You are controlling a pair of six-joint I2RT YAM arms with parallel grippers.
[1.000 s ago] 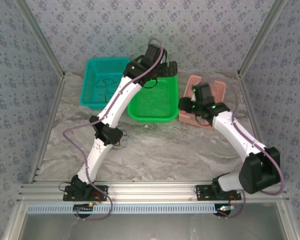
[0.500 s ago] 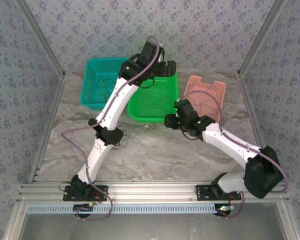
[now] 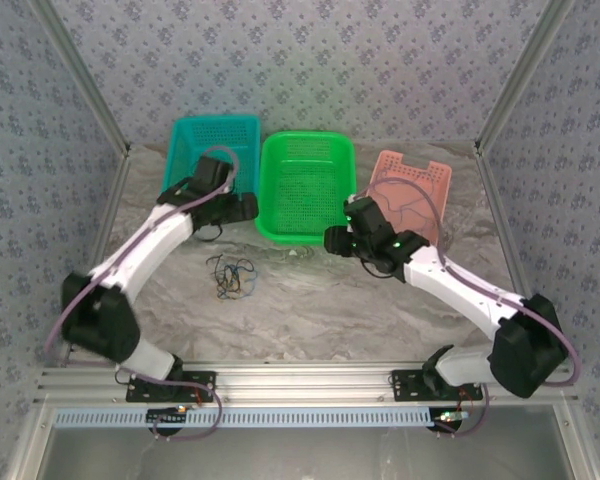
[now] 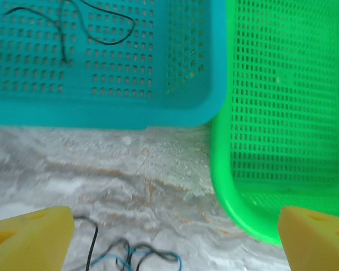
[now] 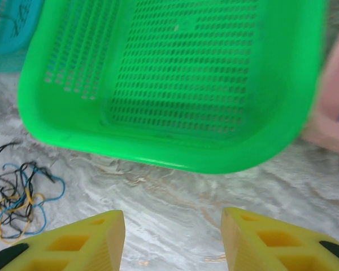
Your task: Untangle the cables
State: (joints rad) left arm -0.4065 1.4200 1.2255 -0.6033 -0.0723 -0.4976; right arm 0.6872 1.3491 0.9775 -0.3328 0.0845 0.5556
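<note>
I should next grab the blue cable with my right gripper by the loop sticking out from the black cables to untangle it.
A tangle of thin blue, black and yellow-orange cables (image 3: 231,276) lies on the marble table in front of the teal basket. In the right wrist view the cables (image 5: 17,197) sit at the lower left. The left wrist view catches the top of the cables (image 4: 130,254) just below its fingers. My left gripper (image 3: 248,206) hangs open above and behind the tangle, with nothing between its yellow fingers (image 4: 28,240). My right gripper (image 3: 332,240) is open too, over bare table by the green basket's front rim. A loose black cable (image 4: 96,25) lies in the teal basket.
Three baskets line the back: teal basket (image 3: 185,190), green basket (image 3: 307,235) and pink basket (image 3: 435,175), which holds a thin blue cable (image 3: 405,208). Metal frame posts and patterned walls bound the table.
The left arm swung down and left from over the green basket to beside the teal one, uncovering the tangle. The right arm moved left from the pink basket to the green basket's front.
</note>
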